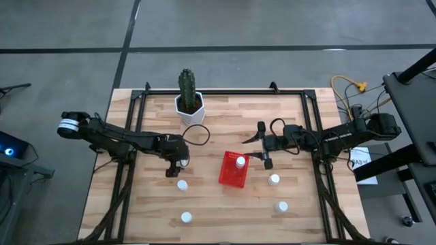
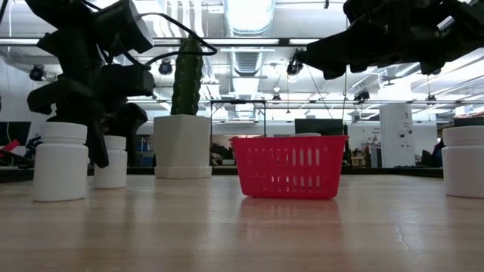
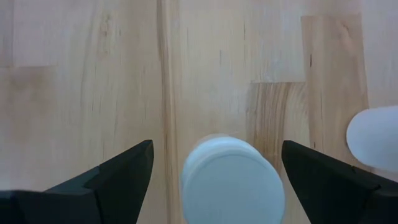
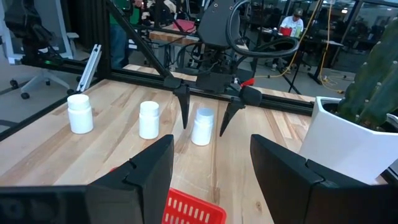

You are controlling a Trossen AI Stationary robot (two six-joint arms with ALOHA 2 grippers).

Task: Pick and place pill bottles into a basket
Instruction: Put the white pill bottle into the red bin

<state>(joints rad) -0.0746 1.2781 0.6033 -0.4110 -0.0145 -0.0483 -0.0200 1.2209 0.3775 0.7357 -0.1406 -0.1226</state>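
Note:
Next, the left gripper grabs the white pill bottle by its end with the cap and places it into the red basket.
My left gripper points steeply down, left of the red basket. It is open, with a finger on either side of a white pill bottle, apart from it. The right wrist view shows the same gripper astride that bottle. Two more bottles stand nearer the front edge. One bottle stands in the basket, and two others stand to its right. My right gripper hangs open and level just right of the basket, holding nothing.
A white hexagonal pot with a cactus stands at the far edge, left of centre. A black frame runs along the table's far edge and both sides. A dark cable loop lies near the pot.

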